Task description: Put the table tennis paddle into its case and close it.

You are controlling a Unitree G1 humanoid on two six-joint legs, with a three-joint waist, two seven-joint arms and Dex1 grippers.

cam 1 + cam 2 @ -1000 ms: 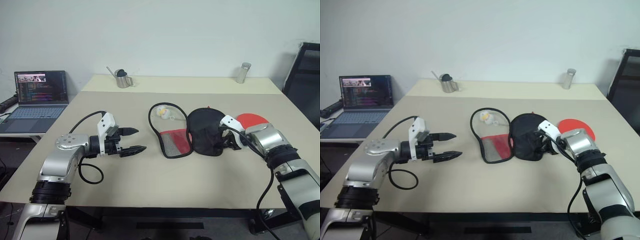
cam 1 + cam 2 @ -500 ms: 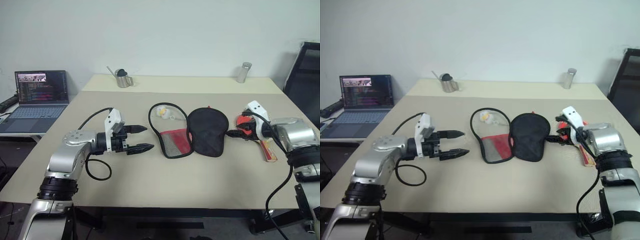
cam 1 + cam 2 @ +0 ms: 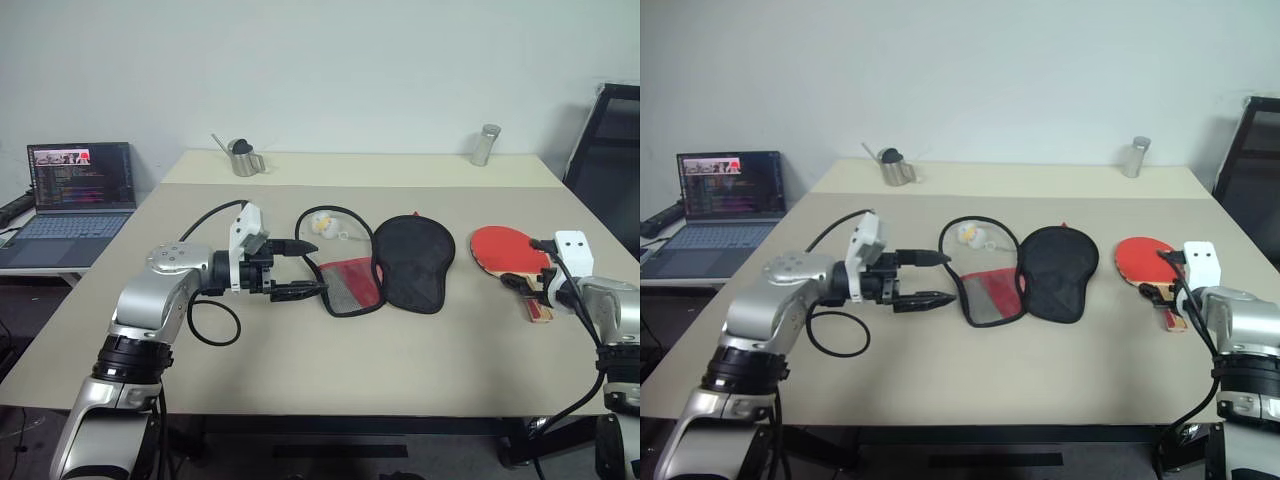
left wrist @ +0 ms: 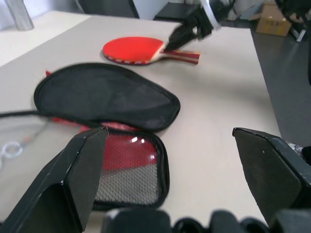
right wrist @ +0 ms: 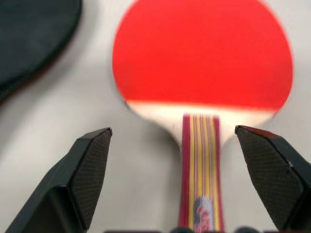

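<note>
Bare tabletop still shows between my open fingers and the striped handle (image 3: 538, 311) below them, so my right gripper moves down first, then closes on the handle.
The table tennis paddle (image 3: 508, 247) lies flat at the right of the table, red blade up, wooden handle (image 5: 199, 170) towards me. My right gripper (image 3: 529, 266) stands open at the handle, and in the right wrist view its fingers (image 5: 90, 174) flank it with nothing gripped. The case (image 3: 412, 262) lies unzipped in the middle. Its black half is on the right and its red mesh-pocket half (image 3: 347, 281) on the left. My left gripper (image 3: 320, 266) is open beside the red half, pointing right; the left wrist view shows the case (image 4: 104, 94) beyond its fingers (image 4: 82, 174).
Small pale objects (image 3: 325, 224) lie inside the case's black loop. A metal pitcher (image 3: 243, 158) and a metal cylinder (image 3: 486, 145) stand on the far table. A laptop (image 3: 80, 190) sits at the left and a black chair (image 3: 612, 150) at the right.
My right gripper has left the case's black half, opened wide and swung right to the paddle's handle. My left gripper has moved right, up to the case's red half.
</note>
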